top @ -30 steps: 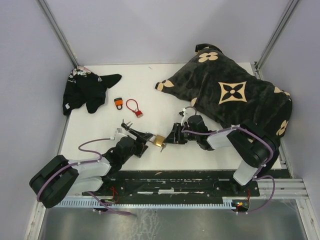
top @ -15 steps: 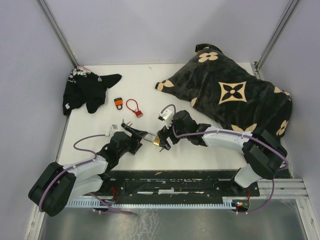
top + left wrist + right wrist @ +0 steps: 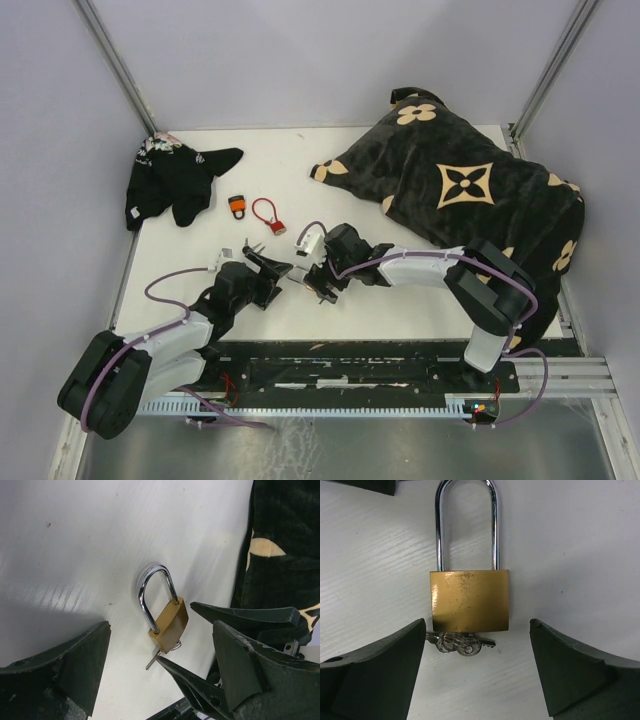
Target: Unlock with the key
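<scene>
The left gripper grabs the padlock's brass body (image 3: 311, 289) (image 3: 170, 623) from the shackle side next. That leaves the key in the padlock's bottom free for unlocking.
A brass padlock (image 3: 470, 600) lies flat on the white table (image 3: 200, 270), its steel shackle (image 3: 467, 520) seated in the body. A few keys on a small ring stick out of its underside. My right gripper (image 3: 477, 625) hovers over it, open, a finger on each side of the lock's lower end and touching nothing. My left gripper (image 3: 161, 630) is open too and faces the padlock (image 3: 170, 625) from the shackle side, a little short of it. In the top view the right gripper (image 3: 313, 280) covers most of the lock, and the left gripper (image 3: 282, 278) sits just left of it.
A big black blanket (image 3: 470, 190) with beige flower prints fills the right rear of the table, close behind the right arm. A black cloth (image 3: 175, 180) lies at the back left. A small orange padlock (image 3: 238, 206) and a red cable lock (image 3: 268, 216) rest between them.
The right gripper has moved left to stand over the padlock and has opened wide. The left gripper has drawn back slightly to the left and stayed open.
</scene>
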Available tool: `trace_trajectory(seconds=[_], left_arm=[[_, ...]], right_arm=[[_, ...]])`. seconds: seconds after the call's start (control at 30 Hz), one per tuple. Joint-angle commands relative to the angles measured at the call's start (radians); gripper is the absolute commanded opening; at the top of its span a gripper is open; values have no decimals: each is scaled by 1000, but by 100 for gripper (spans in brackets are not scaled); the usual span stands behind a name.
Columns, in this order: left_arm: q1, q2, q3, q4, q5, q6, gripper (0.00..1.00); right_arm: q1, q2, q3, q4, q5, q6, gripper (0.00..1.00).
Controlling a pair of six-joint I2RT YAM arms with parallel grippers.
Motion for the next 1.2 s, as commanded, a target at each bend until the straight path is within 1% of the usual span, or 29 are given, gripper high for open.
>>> trace_trajectory(seconds=[0.0, 0.17, 0.33, 0.5, 0.6, 0.67, 0.83, 0.93, 1.03, 1.17], left_arm=[[4, 7, 6, -23, 25, 68, 89], [3, 30, 7, 5, 47, 67, 89], [4, 62, 6, 58, 84, 52, 89], [2, 94, -1, 135, 113, 19, 88], [-1, 116, 4, 170, 125, -2, 87], [-9, 135, 10, 184, 127, -12, 87], [-32, 208, 25, 226, 123, -48, 85], [-40, 269, 23, 290, 133, -86, 82], [-53, 340, 43, 322, 142, -100, 78], [-60, 410, 50, 378, 146, -123, 71]], right_arm=[[7, 45, 70, -4, 15, -45, 90], [9, 88, 90, -22, 47, -39, 81], [9, 73, 81, -17, 37, 4, 64], [9, 8, 26, 88, -30, 157, 50], [9, -18, -2, 165, -40, 285, 40], [9, -27, -16, 218, -40, 345, 37], [9, -13, -36, 290, -30, 456, 31], [8, -3, -60, 342, -20, 518, 29], [9, 5, -90, 404, -21, 571, 28], [8, 12, -111, 451, -38, 596, 28]])
